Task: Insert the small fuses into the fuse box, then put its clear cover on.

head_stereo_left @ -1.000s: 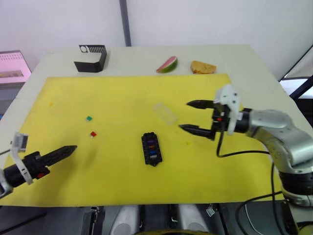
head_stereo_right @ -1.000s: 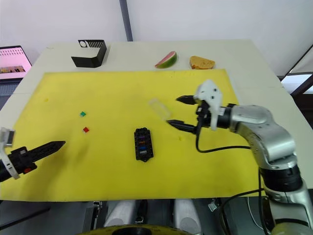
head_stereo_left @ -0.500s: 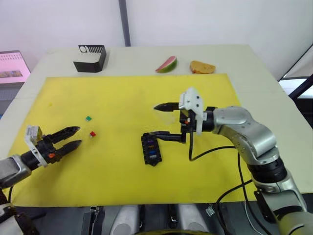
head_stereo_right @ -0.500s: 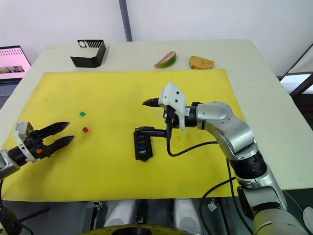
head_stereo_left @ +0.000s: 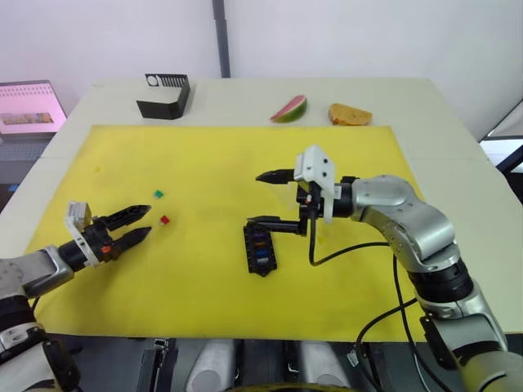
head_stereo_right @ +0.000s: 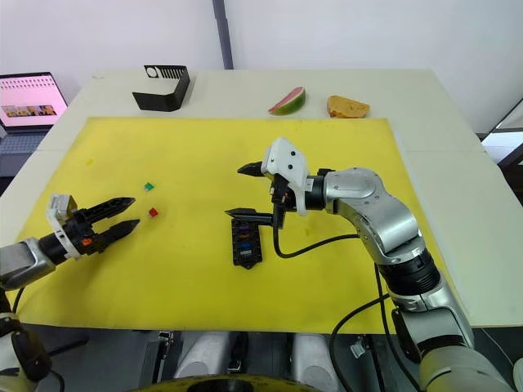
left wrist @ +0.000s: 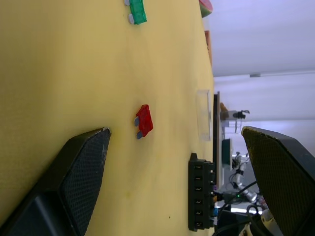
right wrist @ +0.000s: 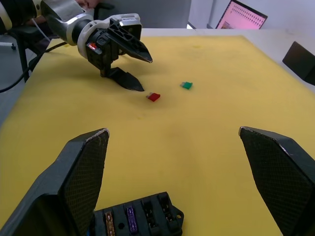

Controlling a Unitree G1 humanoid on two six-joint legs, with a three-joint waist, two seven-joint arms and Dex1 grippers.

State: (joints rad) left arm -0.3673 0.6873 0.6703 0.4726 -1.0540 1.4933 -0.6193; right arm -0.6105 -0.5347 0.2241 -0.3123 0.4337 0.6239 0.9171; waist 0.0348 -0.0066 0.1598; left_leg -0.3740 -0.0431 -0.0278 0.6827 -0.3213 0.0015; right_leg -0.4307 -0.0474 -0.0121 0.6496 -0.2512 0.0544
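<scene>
I will next pick up the small fuse with my left gripper by its metal prongs, so its red plastic body (head_stereo_left: 165, 220) stays free for my right gripper to take.
The black fuse box (head_stereo_left: 260, 247) lies mid-mat with several small fuses seated in it, tan and purple among them (right wrist: 132, 220). A red fuse (head_stereo_left: 164, 220) and a green fuse (head_stereo_left: 158, 193) lie loose to its left. My left gripper (head_stereo_left: 147, 220) is open, low over the mat, its tips just short of the red fuse (left wrist: 143, 120). My right gripper (head_stereo_left: 254, 198) is open and empty, its lower finger over the box's far end. The clear cover (left wrist: 203, 114) lies flat beyond the box.
A yellow mat (head_stereo_left: 204, 155) covers the table. At the back stand a larger black open box with a slotted side (head_stereo_left: 165, 95), a watermelon slice (head_stereo_left: 289, 109) and a piece of bread (head_stereo_left: 350, 114). A lit screen (head_stereo_left: 31, 104) is at far left.
My right gripper swung left from the mat's right side to the fuse box's far end. My left gripper opened and moved in close to the red fuse. The camera also shifted.
</scene>
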